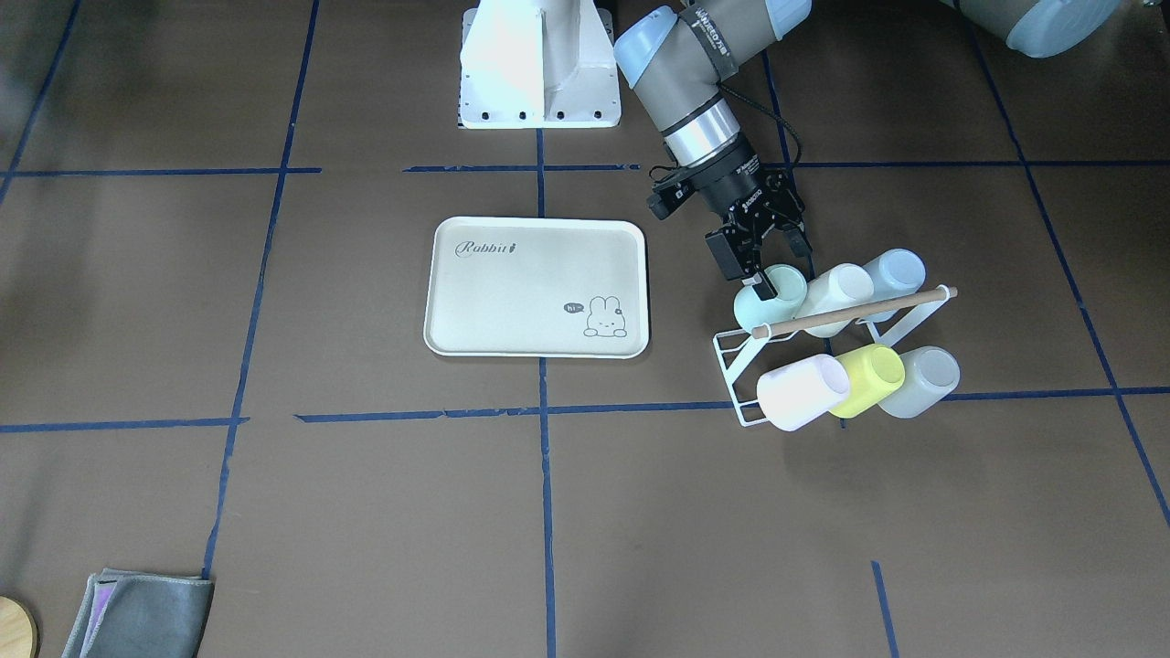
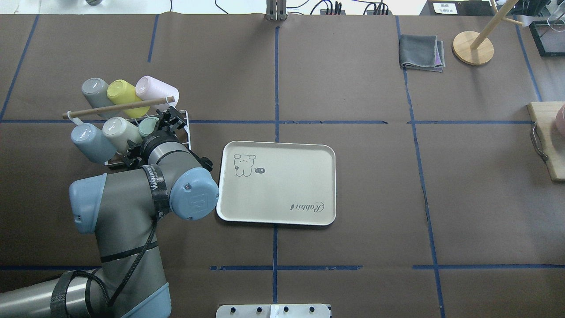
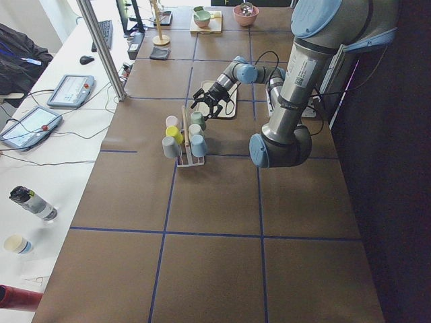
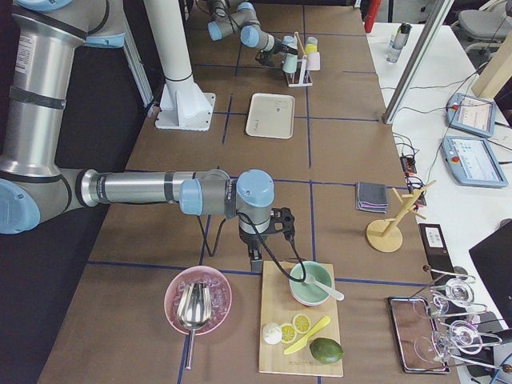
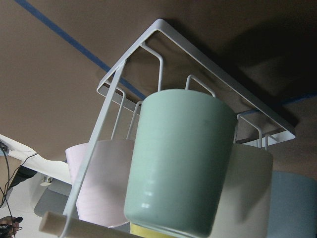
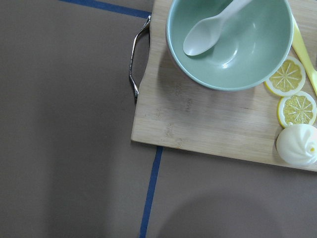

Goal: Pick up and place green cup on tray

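My left gripper is to take hold of the green cup (image 1: 772,287) (image 5: 171,215) next by its lower sides, near the rim. The green cup's opening is down among the rack's wires, next to the cream cup.
The green cup (image 1: 766,309) lies tilted on a peg at the tray-side end of a white wire rack (image 1: 731,361). It fills the left wrist view (image 5: 178,168) and peeks out beside the wrist in the overhead view (image 2: 147,128). My left gripper (image 1: 779,267) is open at the cup's base end, one finger on each side; I cannot tell whether they touch it. The cream tray (image 1: 537,286) with the rabbit drawing lies flat beside the rack (image 2: 282,185), with nothing on it. My right gripper (image 4: 256,260) hangs far off by a cutting board; I cannot tell its state.
The rack also holds cream (image 1: 836,288), pale blue (image 1: 894,272), pink (image 1: 800,391), yellow-green (image 1: 870,376) and grey (image 1: 919,382) cups under a wooden dowel (image 1: 855,313). A grey cloth (image 2: 421,52) and a wooden stand (image 2: 473,47) sit far off. The board (image 6: 198,114) carries a bowl and lemon slices.
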Robot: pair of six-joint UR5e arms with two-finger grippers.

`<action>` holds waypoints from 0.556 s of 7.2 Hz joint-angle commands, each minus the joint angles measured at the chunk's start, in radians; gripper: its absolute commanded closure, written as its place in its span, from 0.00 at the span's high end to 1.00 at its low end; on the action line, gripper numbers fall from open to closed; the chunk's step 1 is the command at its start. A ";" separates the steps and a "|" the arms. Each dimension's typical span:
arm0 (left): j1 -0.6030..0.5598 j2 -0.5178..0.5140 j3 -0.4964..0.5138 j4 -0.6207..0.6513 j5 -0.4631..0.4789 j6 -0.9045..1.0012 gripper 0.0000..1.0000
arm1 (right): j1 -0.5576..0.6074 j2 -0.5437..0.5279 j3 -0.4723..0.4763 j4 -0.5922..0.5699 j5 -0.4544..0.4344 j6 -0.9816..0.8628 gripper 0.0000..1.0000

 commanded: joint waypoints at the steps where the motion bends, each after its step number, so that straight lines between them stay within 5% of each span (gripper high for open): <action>1: 0.002 0.003 0.026 -0.004 0.002 0.003 1.00 | 0.000 -0.002 -0.003 0.001 0.000 0.000 1.00; 4: 0.020 -0.005 0.064 -0.008 0.021 -0.003 1.00 | 0.000 -0.002 -0.003 -0.001 0.000 0.000 1.00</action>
